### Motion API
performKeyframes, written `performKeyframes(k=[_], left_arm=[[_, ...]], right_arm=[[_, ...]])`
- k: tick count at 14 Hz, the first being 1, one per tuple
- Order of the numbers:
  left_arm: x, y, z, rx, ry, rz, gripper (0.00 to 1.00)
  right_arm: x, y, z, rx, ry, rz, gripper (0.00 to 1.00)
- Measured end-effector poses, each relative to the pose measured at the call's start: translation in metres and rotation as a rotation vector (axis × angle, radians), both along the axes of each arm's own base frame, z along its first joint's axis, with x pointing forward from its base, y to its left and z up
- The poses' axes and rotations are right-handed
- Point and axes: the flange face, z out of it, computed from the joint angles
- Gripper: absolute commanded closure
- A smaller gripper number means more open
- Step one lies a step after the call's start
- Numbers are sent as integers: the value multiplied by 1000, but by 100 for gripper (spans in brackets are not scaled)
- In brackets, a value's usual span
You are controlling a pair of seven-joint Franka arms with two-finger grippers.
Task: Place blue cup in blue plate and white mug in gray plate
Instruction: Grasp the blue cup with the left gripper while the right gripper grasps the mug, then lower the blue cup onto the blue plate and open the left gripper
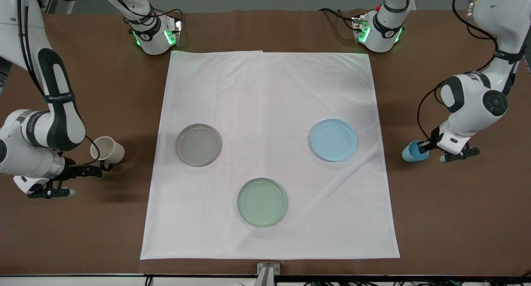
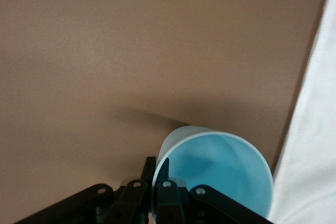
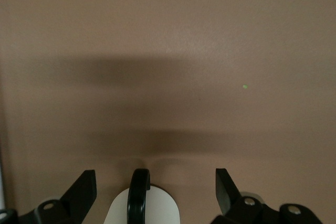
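Note:
My right gripper's fingers are above the table, short of the mug's black handle point(image 1: 106, 166) point(image 3: 139, 192), so it is too early to close. My right gripper should move down about 3 cm first, then close on the handle.
The blue cup point(image 1: 412, 151) stands upright on the brown table at the left arm's end, off the cloth. My left gripper point(image 1: 424, 145) is shut on its rim, one finger inside and one outside, as the left wrist view point(image 2: 156, 169) shows on the cup point(image 2: 220, 171). The white mug point(image 1: 108, 149) stands upright on the table at the right arm's end. My right gripper point(image 1: 97, 170) is open, its fingers point(image 3: 84, 187) still short of the mug's black handle point(image 3: 139, 192), not touching it. The blue plate point(image 1: 334, 139) and gray plate point(image 1: 198, 145) lie empty on the cloth.
A white cloth point(image 1: 269, 91) covers the middle of the brown table. A pale green plate point(image 1: 261, 201) lies on it, nearer the front camera than the other two plates. The cloth's edge point(image 2: 315, 129) shows beside the cup in the left wrist view.

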Motion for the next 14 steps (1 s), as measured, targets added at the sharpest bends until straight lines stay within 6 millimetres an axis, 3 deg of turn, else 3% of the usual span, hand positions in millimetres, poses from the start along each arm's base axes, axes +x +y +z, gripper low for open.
performKeyframes(k=[3,5,7,11,13,14], left_arm=[[3,-52,30,-24,43,26,100],[-1,-110,54,-39,63,66,100],[-11,-166,65,-54,81,108,100],[-34,-248,48,-66,134,143,99],[-40,-267,34,-47,152,145,94],[-38,-268,28,-41,158,157,83]], right_arm=[[-8,3,-20,5,17,3,16],[-15,5,-32,9,29,5,23],[-23,8,-42,14,50,7,27],[-27,10,-48,18,66,9,41],[-30,11,-46,21,87,9,49],[-30,12,-45,22,92,10,52]])
